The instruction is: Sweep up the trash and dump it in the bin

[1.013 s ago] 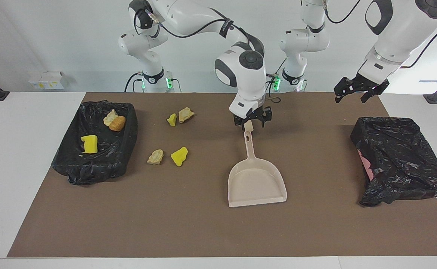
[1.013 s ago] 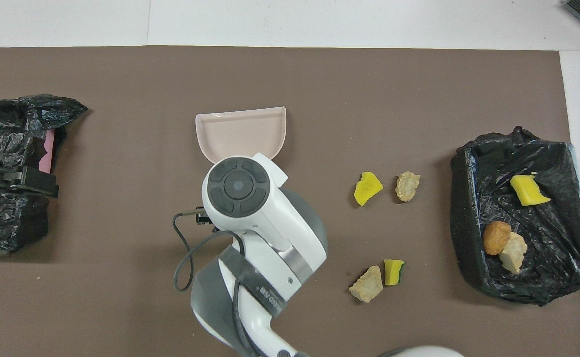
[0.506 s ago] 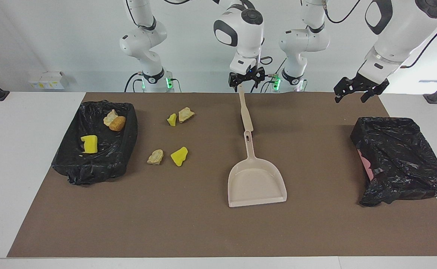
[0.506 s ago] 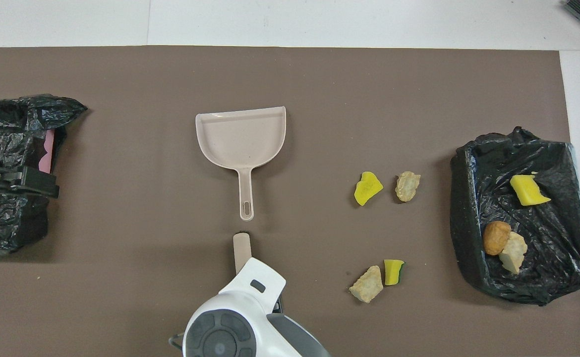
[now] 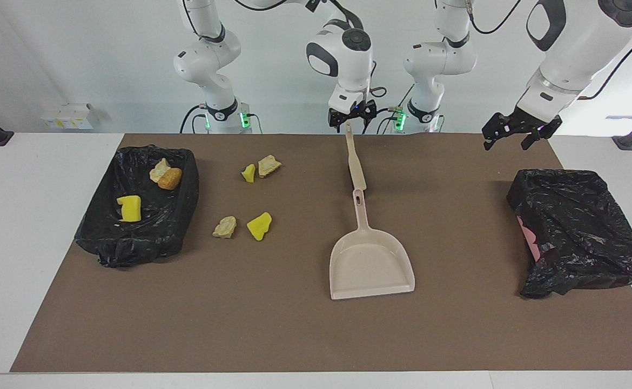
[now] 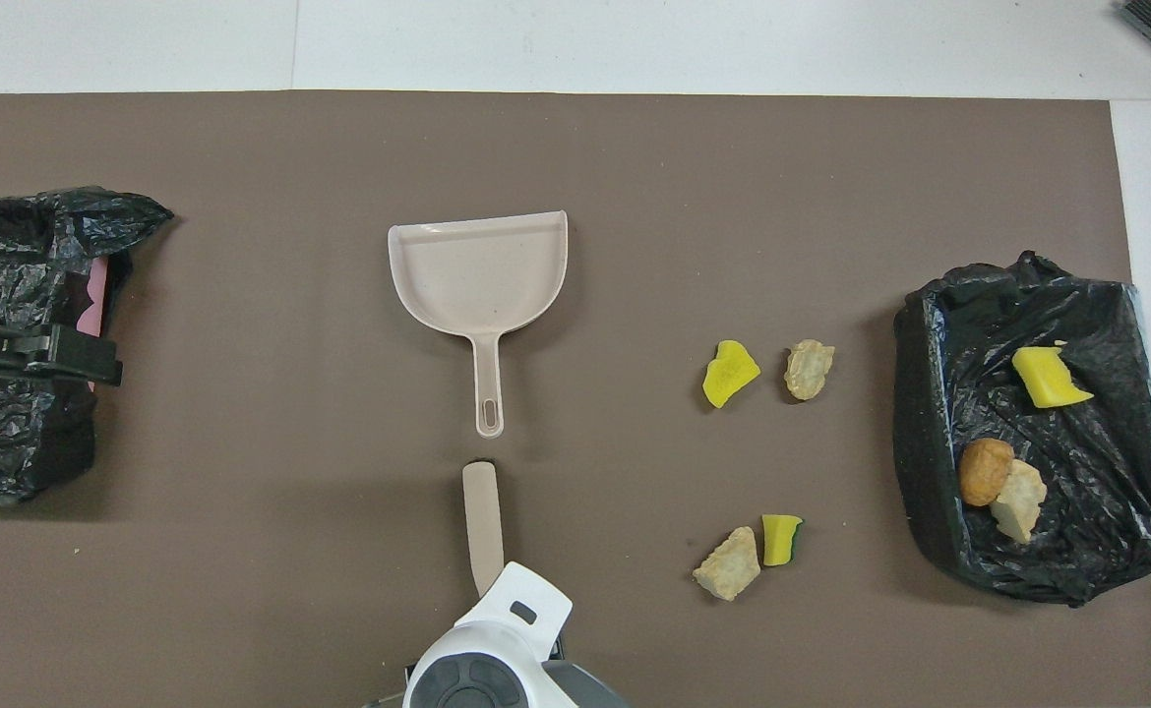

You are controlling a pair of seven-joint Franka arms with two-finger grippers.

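Observation:
The beige dustpan's broad scoop (image 6: 480,273) is too wide for the robot's fingers, so the left gripper should next take hold of the dustpan by its narrow handle (image 6: 488,387).
Several pieces of trash lie on the brown mat: a yellow chunk (image 5: 248,173) beside a tan lump (image 5: 268,165), and another tan lump (image 5: 224,227) beside a yellow chunk (image 5: 260,226). The black-lined bin (image 5: 132,246) at the right arm's end holds three more (image 5: 129,208). A beige dustpan (image 5: 370,265) lies mid-mat, handle toward the robots. In line with the handle lies a beige stick (image 5: 355,162). My right gripper (image 5: 351,118) hangs open over the stick's end nearest the robots. My left gripper (image 5: 513,132) waits open in the air.
A second black-bagged container (image 5: 580,232) with pink showing at its side sits at the left arm's end of the mat, below the left gripper (image 6: 84,359) in the overhead view. White table borders the mat (image 5: 273,324) on all sides but the robots' side.
The right arm has drawn back from the dustpan handle toward the robots and sunk a little, uncovering the beige stick. Trash, dustpan and left arm have stayed put.

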